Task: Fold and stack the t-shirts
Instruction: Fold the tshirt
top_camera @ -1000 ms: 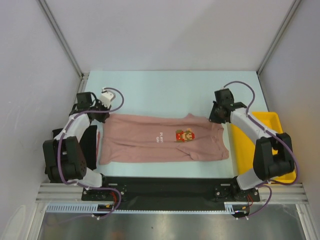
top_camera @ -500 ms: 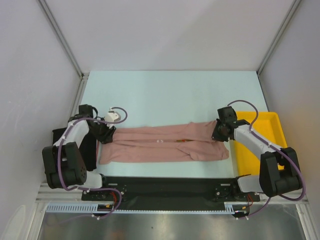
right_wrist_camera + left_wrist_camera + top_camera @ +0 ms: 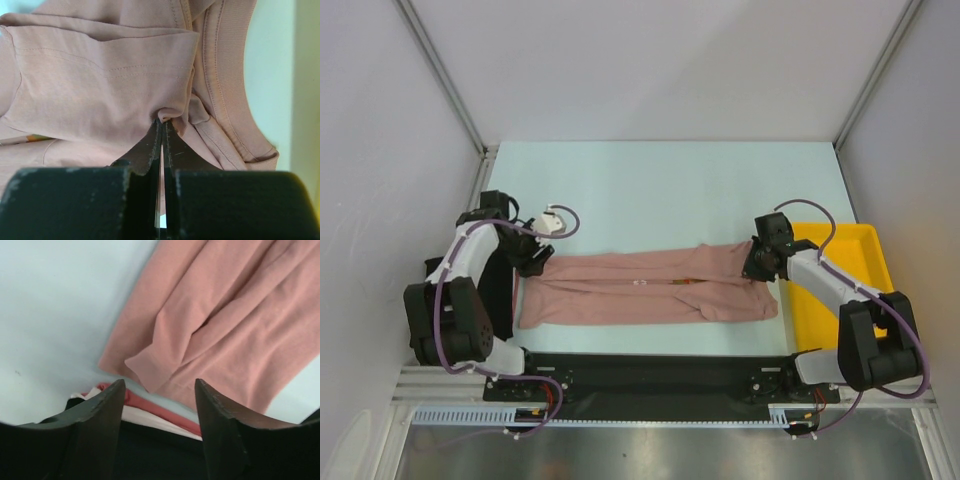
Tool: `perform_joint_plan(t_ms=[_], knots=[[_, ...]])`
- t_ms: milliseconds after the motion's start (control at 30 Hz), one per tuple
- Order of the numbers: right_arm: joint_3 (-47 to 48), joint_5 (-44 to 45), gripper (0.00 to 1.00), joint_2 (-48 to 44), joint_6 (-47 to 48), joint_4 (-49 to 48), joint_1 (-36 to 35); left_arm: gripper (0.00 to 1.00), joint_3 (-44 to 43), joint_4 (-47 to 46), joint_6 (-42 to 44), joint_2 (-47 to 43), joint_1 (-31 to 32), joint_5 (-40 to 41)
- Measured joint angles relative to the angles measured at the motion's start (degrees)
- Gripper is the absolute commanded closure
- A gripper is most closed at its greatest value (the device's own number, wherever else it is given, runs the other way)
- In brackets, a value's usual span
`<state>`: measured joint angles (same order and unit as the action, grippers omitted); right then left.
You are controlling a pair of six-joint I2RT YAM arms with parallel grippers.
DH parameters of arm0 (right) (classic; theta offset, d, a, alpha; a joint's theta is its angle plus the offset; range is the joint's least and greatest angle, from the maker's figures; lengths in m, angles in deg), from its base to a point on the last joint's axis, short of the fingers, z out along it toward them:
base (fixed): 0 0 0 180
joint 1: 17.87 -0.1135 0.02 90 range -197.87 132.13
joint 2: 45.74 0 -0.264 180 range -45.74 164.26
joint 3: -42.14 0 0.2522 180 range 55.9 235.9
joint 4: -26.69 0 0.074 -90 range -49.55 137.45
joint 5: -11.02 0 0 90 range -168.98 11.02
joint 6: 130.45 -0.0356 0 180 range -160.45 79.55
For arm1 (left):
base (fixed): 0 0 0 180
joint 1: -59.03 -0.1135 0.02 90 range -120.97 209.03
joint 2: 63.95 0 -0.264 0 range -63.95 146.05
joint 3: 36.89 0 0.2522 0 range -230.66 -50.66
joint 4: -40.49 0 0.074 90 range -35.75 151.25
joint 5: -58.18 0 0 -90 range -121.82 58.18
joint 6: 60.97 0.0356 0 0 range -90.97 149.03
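The left gripper grabs the pink t-shirt's folded-over layer at the t-shirt's end opposite the collar next, to straighten the lengthwise fold.
The dusty pink t-shirt [image 3: 640,290] lies along the near part of the table as a long narrow band, folded lengthwise, and only a sliver of its print shows. My left gripper [image 3: 532,262] hovers open just off the shirt's left end [image 3: 225,315], fingers [image 3: 107,410] wide apart and holding nothing. Below those fingers lies the black t-shirt [image 3: 160,450], also seen beside the left arm [image 3: 500,292]. My right gripper [image 3: 757,262] is shut on a pinch of pink cloth [image 3: 100,75] near the collar; its tips [image 3: 162,122] bite a small fold.
A yellow tray [image 3: 850,245] stands at the right, just beyond the right gripper. Red and white cloth edges [image 3: 150,410] peek out on top of the black cloth. White walls and metal frame posts enclose the table.
Both arms drew the shirt's far edge toward the front, folding it only to about the shirt's middle and covering most of the print. The left gripper then opened, let go of the cloth and backed off slightly.
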<state>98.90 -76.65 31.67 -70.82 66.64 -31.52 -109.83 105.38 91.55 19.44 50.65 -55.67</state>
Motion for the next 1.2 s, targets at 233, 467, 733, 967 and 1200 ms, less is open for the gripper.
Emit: perform_joint_plan(t_ms=[233, 467, 733, 967, 1200], knots=[[0.0, -0.2, 1.0, 1.8, 0.0, -0.8, 0.0, 0.58, -10.3, -0.6, -3.7, 10.6, 1.4, 0.6], [0.0, 0.8, 1.0, 1.8, 0.5, -0.2, 0.1, 0.51, -14.8, 9.4, -1.3, 17.2, 1.4, -2.4], [0.4, 1.3, 1.0, 2.4, 0.7, 0.0, 0.2, 0.52, -14.6, 14.3, 0.4, 18.2, 1.6, -2.6], [0.4, 1.3, 1.0, 2.7, 0.8, 0.0, 0.2, 0.49, -14.9, 9.9, -1.2, 18.6, 2.1, -2.1], [0.4, 1.3, 1.0, 3.0, 0.9, 0.0, 0.2, 0.5, -17.3, 8.9, -1.7, 19.7, 2.9, -2.2]])
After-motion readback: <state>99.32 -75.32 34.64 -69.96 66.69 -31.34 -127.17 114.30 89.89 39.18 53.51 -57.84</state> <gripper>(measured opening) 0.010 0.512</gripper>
